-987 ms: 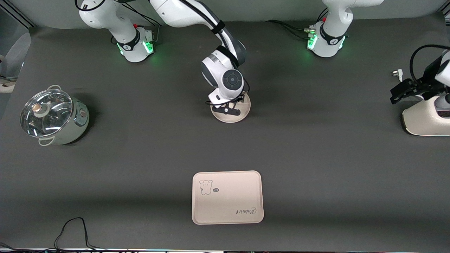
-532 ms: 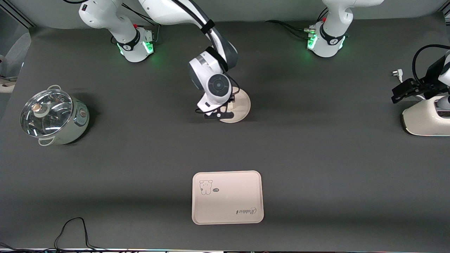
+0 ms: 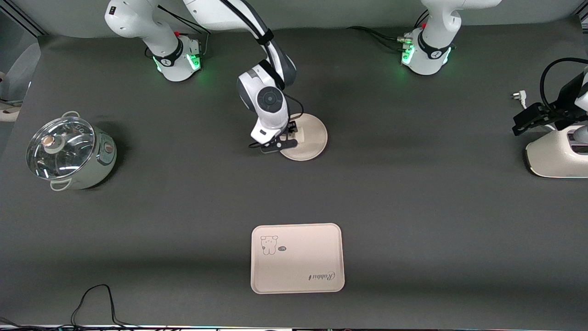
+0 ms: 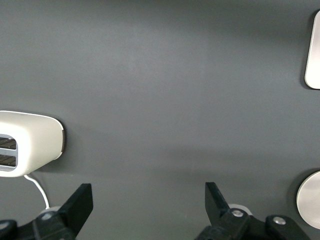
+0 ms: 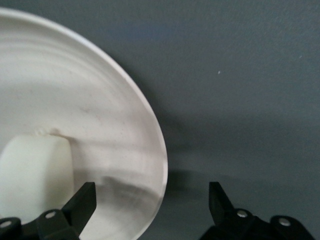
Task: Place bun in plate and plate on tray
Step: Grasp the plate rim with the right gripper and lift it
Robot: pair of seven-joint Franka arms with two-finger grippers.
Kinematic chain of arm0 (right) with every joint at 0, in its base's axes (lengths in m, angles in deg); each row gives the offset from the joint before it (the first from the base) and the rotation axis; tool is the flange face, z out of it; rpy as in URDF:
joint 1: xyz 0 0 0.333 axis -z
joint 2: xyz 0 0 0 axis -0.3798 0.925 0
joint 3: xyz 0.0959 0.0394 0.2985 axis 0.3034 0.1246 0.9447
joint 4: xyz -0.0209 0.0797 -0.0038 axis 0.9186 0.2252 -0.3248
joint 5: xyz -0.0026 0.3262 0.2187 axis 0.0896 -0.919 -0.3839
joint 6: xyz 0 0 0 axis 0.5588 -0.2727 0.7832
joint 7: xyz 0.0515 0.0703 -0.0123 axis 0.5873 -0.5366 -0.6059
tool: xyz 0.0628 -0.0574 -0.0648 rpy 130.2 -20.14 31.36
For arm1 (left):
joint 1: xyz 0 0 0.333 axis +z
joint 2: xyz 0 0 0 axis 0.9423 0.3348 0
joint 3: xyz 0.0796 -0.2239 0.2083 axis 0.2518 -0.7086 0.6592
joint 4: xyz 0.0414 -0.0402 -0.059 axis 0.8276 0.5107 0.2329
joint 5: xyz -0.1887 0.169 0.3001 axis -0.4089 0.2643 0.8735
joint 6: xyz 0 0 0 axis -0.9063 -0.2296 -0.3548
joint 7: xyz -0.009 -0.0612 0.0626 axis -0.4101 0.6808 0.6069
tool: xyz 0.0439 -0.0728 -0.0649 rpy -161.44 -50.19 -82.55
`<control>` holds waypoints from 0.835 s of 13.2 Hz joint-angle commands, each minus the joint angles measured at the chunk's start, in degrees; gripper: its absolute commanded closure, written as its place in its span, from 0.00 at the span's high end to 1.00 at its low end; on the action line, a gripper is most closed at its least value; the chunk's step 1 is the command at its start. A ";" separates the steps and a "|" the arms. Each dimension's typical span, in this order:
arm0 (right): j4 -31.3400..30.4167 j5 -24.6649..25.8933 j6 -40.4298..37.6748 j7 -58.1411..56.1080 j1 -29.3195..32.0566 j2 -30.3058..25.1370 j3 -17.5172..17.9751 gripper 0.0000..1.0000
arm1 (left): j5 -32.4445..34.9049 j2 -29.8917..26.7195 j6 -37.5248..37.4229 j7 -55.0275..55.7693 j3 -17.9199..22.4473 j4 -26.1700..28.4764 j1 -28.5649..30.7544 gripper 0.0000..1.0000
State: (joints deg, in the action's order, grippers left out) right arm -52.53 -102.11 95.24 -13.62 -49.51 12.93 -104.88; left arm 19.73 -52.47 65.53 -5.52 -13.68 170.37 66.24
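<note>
My right gripper is ready to close on the plate: its fingers are on both sides of its rim (image 5: pixel 166 175) and as low as the rim, with the inner finger down beside the bun (image 5: pixel 36 172).
The round cream plate (image 3: pixel 310 138) lies mid-table, with the bun (image 5: pixel 35 175) on it; the bun shows only in the right wrist view. In the front view my right hand hides the bun. My right gripper (image 3: pixel 285 139) is open over the plate's rim (image 5: pixel 150 130) on the side toward the right arm's end. One finger is over the plate and the other over the bare table. The tray (image 3: pixel 297 258) lies nearer the front camera, with nothing on it. My left gripper (image 3: pixel 523 122) waits open (image 4: pixel 148 205) and empty at the left arm's end of the table.
A pot with a glass lid (image 3: pixel 69 151) stands at the right arm's end. A white appliance (image 3: pixel 558 158) with a cord and plug (image 3: pixel 518 95) stands under the left arm and shows in the left wrist view (image 4: pixel 30 145). A black cable (image 3: pixel 96 299) lies by the front edge.
My right gripper has slid from over the plate's middle toward the right arm's end, to the plate's rim, uncovering most of the plate. The left arm has barely moved.
</note>
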 commanded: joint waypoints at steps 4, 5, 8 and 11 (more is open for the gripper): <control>-2.34 -1.10 0.79 -2.72 0.03 -2.81 -0.33 0.22 | -0.47 0.46 -1.17 -0.43 0.04 -1.07 0.24 1.00; -2.34 -1.19 0.79 -2.72 0.12 -2.81 -0.33 0.05 | -0.47 0.46 -1.08 -0.43 0.04 -0.98 0.24 1.00; -2.43 -5.31 0.87 -2.72 0.12 -2.81 -0.41 0.00 | -0.55 0.55 -0.82 -0.43 0.04 -0.98 0.24 1.00; -2.17 -5.76 -0.87 -2.64 0.82 -3.16 -0.76 0.00 | -0.55 0.46 -0.91 -0.34 0.13 -0.98 0.33 1.00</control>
State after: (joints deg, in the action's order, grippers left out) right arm -53.49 -106.12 95.51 -14.55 -49.24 11.25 -105.35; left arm 19.69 -52.34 65.51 -5.52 -13.61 170.37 66.29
